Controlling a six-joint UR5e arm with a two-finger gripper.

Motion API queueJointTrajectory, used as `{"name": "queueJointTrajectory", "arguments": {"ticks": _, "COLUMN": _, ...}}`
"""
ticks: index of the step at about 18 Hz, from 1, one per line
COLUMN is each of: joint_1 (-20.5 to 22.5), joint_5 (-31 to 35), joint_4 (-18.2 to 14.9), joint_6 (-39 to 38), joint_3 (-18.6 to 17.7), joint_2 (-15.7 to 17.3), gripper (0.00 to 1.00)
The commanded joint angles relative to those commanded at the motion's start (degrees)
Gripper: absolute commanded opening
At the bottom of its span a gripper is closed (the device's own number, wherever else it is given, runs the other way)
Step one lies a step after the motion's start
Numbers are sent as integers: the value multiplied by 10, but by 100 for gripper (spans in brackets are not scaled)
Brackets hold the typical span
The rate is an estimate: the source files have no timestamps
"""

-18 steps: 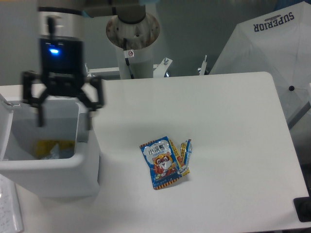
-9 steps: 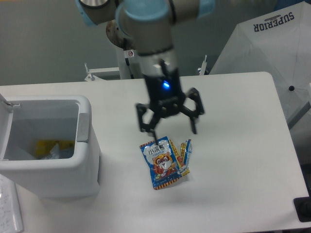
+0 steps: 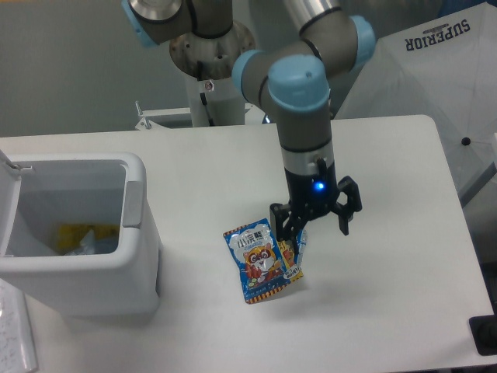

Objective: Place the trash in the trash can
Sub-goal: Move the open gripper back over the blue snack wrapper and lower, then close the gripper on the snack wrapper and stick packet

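Note:
My gripper is to grab the blue snack packet next by its edge beside the yellow-blue wrapper, so that the packet can go in the trash can.
A blue snack packet with a cartoon animal lies flat on the white table. A small yellow-blue wrapper lies against its right side. My gripper hangs open just above the wrapper's top end, one finger at the packet's right edge, the other out to the right. Nothing is between its fingers. The white trash can stands at the left with its lid swung open. Yellow and pale litter shows at its bottom.
The arm's base column rises behind the table's far edge. A white umbrella-like cover stands off the table at the right. A dark object sits at the table's front right corner.
The open gripper has travelled from above the trash can, across the table to the right and down, ending over the wrapper. The packet and wrapper have not moved.

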Motion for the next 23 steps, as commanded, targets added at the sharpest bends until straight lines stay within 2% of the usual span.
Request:
{"name": "queueJointTrajectory", "arguments": {"ticks": 3, "joint_1": 0, "joint_5": 0, "joint_4": 1, "joint_6": 24, "joint_3": -6, "joint_2": -13, "gripper": 100}}
{"name": "queueJointTrajectory", "arguments": {"ticks": 10, "joint_1": -22, "joint_5": 1, "joint_4": 4, "joint_6": 44, "joint_3": -8, "joint_2": -70, "gripper": 100}}
{"name": "queueJointTrajectory", "arguments": {"ticks": 23, "joint_1": -29, "joint_5": 5, "joint_4": 5, "joint_6": 45, "joint_3": -4, "joint_2": -98, "gripper": 100}}
